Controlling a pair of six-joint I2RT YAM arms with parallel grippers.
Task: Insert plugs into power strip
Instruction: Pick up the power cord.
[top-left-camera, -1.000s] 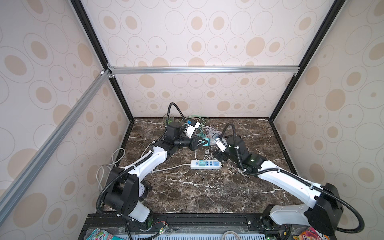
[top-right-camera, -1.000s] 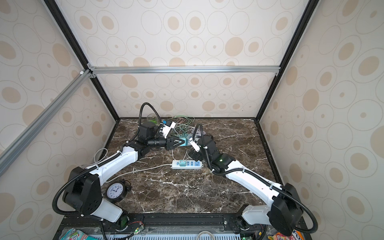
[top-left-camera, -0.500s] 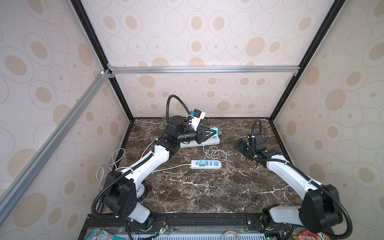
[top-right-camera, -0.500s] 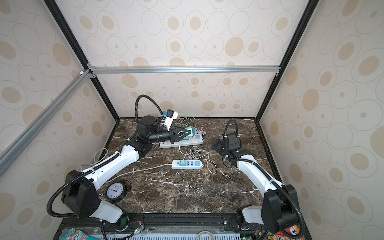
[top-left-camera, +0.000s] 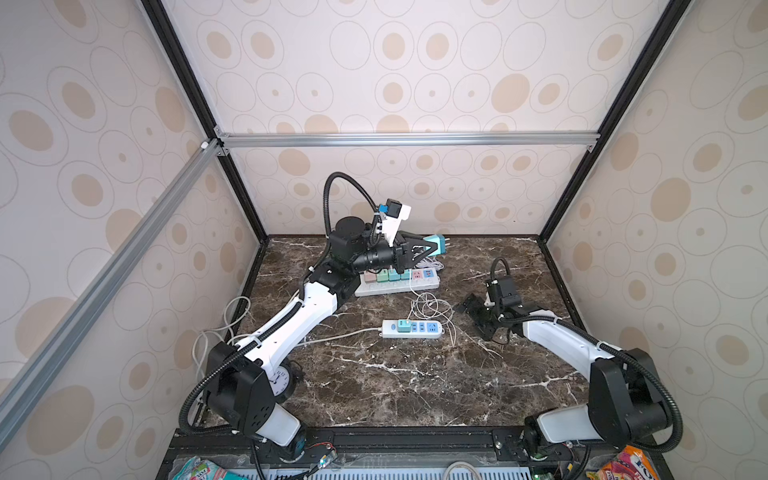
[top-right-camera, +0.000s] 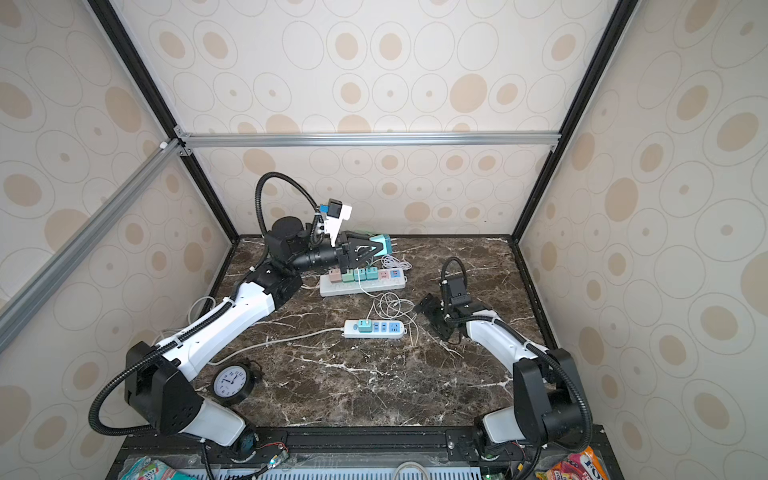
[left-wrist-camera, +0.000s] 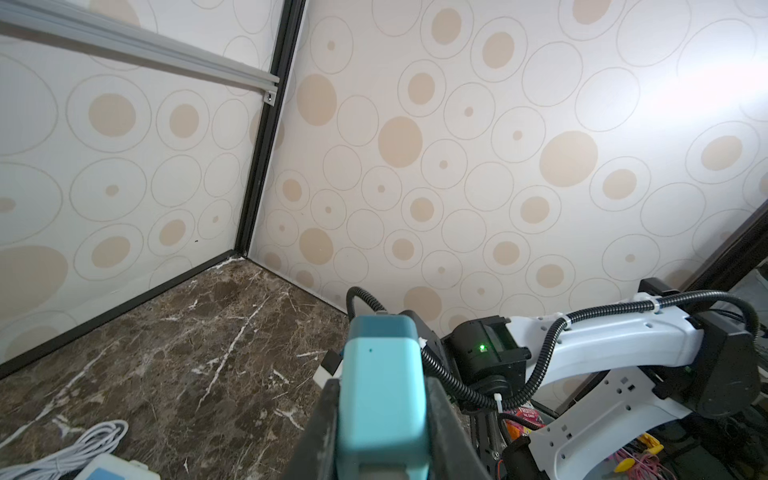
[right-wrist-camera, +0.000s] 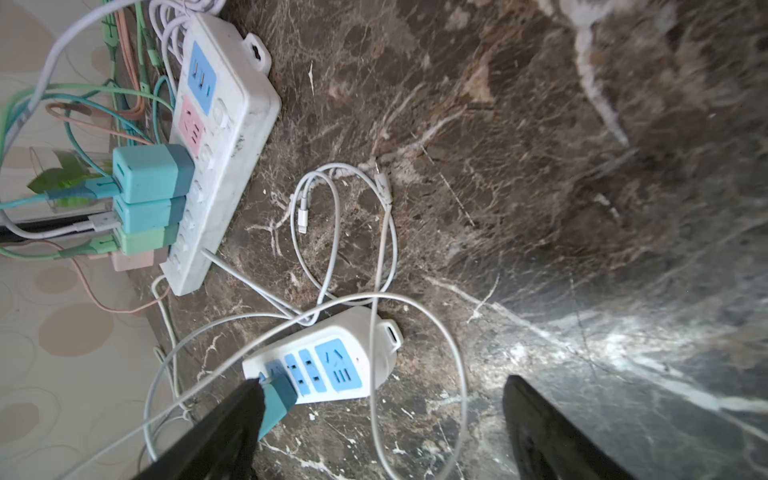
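My right gripper grabs the loose white cable up in the air near my left gripper next, as the cable is still hanging free and my right gripper is empty.
A teal plug (top-left-camera: 437, 244) (top-right-camera: 382, 244) (left-wrist-camera: 381, 399) is pinched between the fingers of my left gripper (top-left-camera: 432, 247) (left-wrist-camera: 382, 386), held in the air above the long white power strip (top-left-camera: 432, 283) (right-wrist-camera: 243, 95) at the back. That strip carries pink, mint and teal plugs (right-wrist-camera: 151, 174) in a row. A short power strip (top-left-camera: 432, 329) (right-wrist-camera: 361, 328) lies mid-table with one teal plug (top-left-camera: 402, 326) (right-wrist-camera: 276, 399) in it. My right gripper (top-left-camera: 478, 318) (right-wrist-camera: 382, 399) hovers just right of it, open and empty.
Loose white cable (top-left-camera: 430, 305) (right-wrist-camera: 332, 232) loops between the two strips. A small clock (top-right-camera: 231, 382) stands at the front left beside the left arm's base. Coloured cables (right-wrist-camera: 83, 104) bunch against the back wall. Snack packets (top-left-camera: 623, 465) lie along the front rail.
The two grippers were together at mid-table; the left one has risen toward the back with the teal plug, and the right arm has pulled away to the right.
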